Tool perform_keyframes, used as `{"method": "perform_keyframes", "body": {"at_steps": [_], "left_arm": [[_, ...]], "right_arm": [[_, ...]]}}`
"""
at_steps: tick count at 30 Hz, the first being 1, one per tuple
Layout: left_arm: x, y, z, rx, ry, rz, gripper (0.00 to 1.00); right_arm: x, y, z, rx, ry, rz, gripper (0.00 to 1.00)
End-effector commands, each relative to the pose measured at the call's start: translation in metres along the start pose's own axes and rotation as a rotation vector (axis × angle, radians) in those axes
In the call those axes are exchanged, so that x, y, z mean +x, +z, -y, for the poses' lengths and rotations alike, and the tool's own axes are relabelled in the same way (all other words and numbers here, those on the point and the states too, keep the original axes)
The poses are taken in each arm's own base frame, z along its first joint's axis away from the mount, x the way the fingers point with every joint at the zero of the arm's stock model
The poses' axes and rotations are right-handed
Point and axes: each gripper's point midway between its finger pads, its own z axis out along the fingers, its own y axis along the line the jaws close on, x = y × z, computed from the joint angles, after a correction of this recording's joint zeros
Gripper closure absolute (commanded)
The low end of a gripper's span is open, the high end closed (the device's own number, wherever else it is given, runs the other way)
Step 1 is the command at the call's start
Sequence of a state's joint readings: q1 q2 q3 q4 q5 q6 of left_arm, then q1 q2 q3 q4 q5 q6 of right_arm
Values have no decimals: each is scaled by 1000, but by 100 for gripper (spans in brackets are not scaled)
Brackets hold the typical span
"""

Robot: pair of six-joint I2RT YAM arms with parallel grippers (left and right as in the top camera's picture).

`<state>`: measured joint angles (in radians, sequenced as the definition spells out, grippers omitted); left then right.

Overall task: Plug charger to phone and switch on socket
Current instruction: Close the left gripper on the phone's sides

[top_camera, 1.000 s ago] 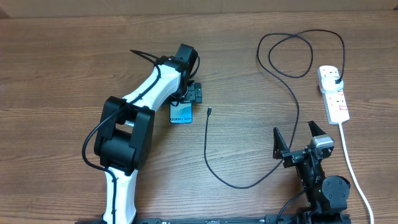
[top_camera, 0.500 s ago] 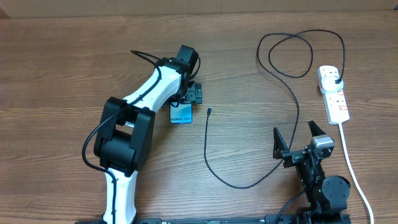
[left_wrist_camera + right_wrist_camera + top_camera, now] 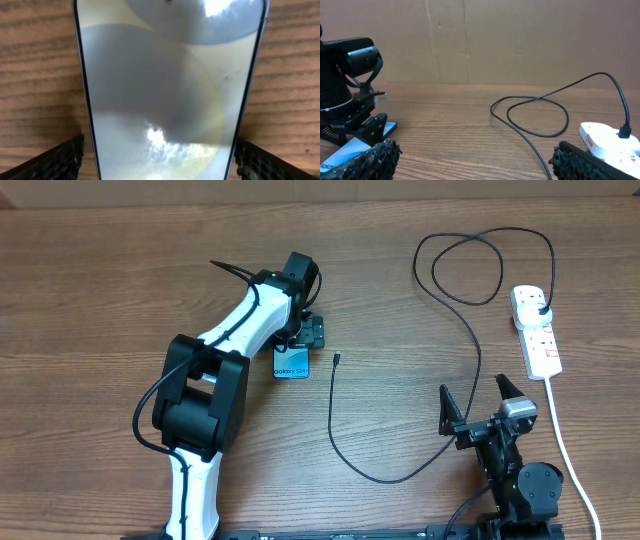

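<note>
My left gripper's fingers are down beside the long edges of the phone (image 3: 292, 363) (image 3: 159, 160), so it is time to close. Closing now would catch the phone.
The phone (image 3: 292, 363) lies flat on the table, screen up, and fills the left wrist view (image 3: 165, 90). My left gripper (image 3: 302, 338) is over its far end, open, with a finger on each side of the phone (image 3: 159, 160) and a thin gap at each edge. The charger cable (image 3: 470, 330) loops across the table; its connector tip (image 3: 337, 360) lies just right of the phone, and its black plug (image 3: 541, 307) sits in the white socket strip (image 3: 537, 345). My right gripper (image 3: 477, 408) is open and empty near the front edge (image 3: 477, 160).
The strip's thick white cord (image 3: 570, 450) runs to the front edge right of my right arm. The right wrist view shows the cable (image 3: 535, 132), the strip (image 3: 607, 140), the left arm (image 3: 350, 90) and a cardboard wall (image 3: 495, 40) behind.
</note>
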<state>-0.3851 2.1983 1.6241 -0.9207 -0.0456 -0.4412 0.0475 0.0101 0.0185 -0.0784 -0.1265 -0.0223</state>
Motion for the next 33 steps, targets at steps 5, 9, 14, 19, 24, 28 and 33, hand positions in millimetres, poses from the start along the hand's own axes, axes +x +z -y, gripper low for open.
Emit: {"method": "perform_keyframes", "body": {"at_steps": [5, 9, 14, 19, 24, 28, 33], "left_arm": [[7, -2, -2, 2, 15, -44, 0], [3, -5, -1, 8, 14, -27, 0], [-4, -3, 2, 23, 12, 5, 2], [-8, -3, 4, 29, 11, 19, 10], [-6, -3, 2, 21, 11, 13, 10], [-4, -3, 1, 14, 12, 3, 9], [-2, -3, 0, 12, 12, -2, 12]], "right_arm": [[2, 0, 0, 1, 2, 2, 0], [2, 0, 0, 0, 2, 2, 0], [2, 0, 0, 0, 2, 2, 0], [2, 0, 0, 0, 2, 2, 0], [2, 0, 0, 0, 2, 2, 0], [2, 0, 0, 1, 2, 2, 0], [2, 0, 0, 0, 2, 2, 0]]}}
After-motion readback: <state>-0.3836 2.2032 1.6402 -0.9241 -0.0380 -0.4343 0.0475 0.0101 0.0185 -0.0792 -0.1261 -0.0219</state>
